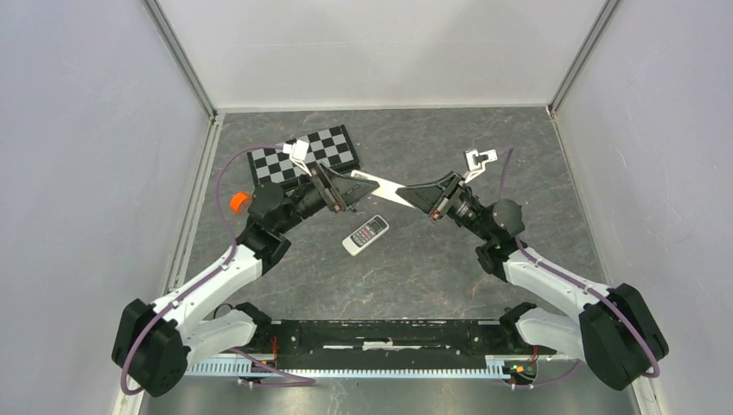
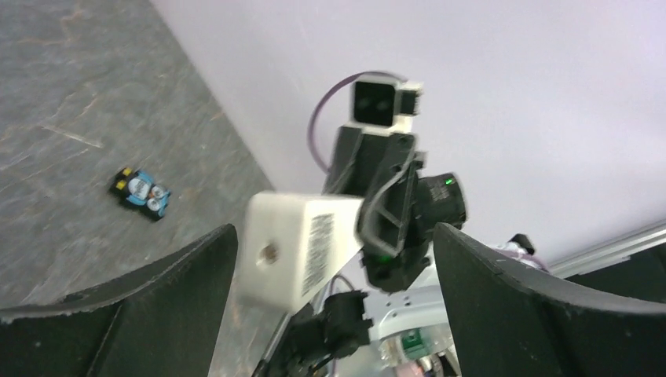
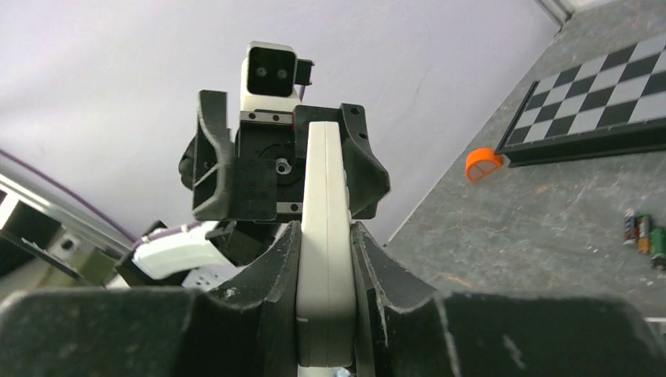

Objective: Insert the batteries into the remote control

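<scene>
The remote control's long body should stay free for loading, so the left gripper should next grab the remote control by its end with the round hole (image 1: 367,179).
The long white remote control (image 1: 391,192) hangs in the air between my two grippers, above the table. My right gripper (image 1: 430,197) is shut on one end of it; in the right wrist view the remote (image 3: 323,181) stands edge-on, clamped between the jaws (image 3: 326,232). My left gripper (image 1: 350,188) is open, with its fingers wide apart on either side of the remote's other end (image 2: 290,251) and not touching it. Several small batteries (image 3: 644,236) lie together on the table at the right edge of the right wrist view. They do not show in the top view.
A shorter grey-white remote with buttons (image 1: 366,234) lies on the table below the grippers. A checkerboard (image 1: 302,154) lies at the back left, with an orange piece (image 1: 238,201) near it. A small black-and-blue gadget (image 2: 140,194) lies on the table.
</scene>
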You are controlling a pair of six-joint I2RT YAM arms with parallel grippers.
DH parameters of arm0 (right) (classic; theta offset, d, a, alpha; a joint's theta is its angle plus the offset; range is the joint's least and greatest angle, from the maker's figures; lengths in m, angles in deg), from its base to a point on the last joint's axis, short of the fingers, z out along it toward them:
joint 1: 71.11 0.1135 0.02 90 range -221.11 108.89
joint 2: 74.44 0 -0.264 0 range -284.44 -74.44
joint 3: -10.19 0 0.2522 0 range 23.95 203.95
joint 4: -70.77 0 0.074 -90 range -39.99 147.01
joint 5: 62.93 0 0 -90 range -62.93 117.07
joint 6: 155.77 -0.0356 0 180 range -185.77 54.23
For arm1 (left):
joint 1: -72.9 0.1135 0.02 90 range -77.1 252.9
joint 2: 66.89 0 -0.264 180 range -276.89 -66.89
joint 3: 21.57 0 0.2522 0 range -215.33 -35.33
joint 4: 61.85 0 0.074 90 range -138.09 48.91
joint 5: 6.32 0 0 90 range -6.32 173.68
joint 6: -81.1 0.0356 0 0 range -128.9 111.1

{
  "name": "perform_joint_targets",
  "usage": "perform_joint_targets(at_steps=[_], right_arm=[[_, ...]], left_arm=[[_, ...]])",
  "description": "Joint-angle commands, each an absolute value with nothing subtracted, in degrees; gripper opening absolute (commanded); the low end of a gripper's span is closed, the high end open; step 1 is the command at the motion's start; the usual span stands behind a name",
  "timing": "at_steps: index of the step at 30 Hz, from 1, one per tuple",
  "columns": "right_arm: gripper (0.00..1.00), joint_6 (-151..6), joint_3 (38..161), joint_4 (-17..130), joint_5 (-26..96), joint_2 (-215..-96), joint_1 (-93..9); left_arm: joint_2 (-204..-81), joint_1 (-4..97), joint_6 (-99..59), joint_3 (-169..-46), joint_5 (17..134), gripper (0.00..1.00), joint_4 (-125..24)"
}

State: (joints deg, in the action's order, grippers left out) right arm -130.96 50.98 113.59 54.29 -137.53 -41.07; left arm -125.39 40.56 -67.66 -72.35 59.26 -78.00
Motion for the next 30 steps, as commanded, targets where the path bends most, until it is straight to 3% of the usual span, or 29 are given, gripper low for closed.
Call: perform_joint_targets(at_steps=[1, 4, 9, 15, 19, 21, 28, 29, 30], right_arm=[[0.0, -140.4, 51.2, 121.3, 46.9, -141.0, -38.6], [0.0, -141.5, 53.3, 122.0, 47.7, -144.0, -37.2], [0.0, -143.1, 52.4, 121.9, 45.3, -145.6, -36.0], [0.0, -144.9, 50.6, 122.2, 40.7, -145.9, -35.6], [0.0, -146.2, 50.7, 122.0, 42.1, -146.9, -35.5], [0.0, -146.1, 50.6, 121.3, 43.2, -147.3, -35.5], [0.0, -146.0, 47.9, 123.0, 45.1, -148.7, -35.5], [0.0, -146.0, 47.6, 123.5, 45.2, -149.0, -35.6], [0.0, -146.1, 47.2, 124.0, 45.3, -149.3, -35.7]], left_arm=[[-129.8, 38.5, -76.7, -72.2, 61.2, 0.99, -93.7], [-131.3, 37.9, -77.3, -71.9, 61.8, 0.92, -94.7], [-130.5, 37.7, -78.0, -69.1, 65.9, 0.7, -96.3], [-130.4, 37.3, -79.4, -65.7, 69.7, 0.68, -98.8], [-131.4, 37.2, -78.5, -66.4, 70.3, 0.44, -98.3], [-132.0, 37.3, -77.6, -67.4, 70.3, 0.37, -96.9], [-133.7, 37.3, -75.8, -69.2, 71.6, 0.53, -93.6], [-133.8, 37.3, -75.5, -69.2, 71.6, 0.48, -93.5], [-133.9, 37.3, -75.1, -69.3, 71.5, 0.33, -93.5]])
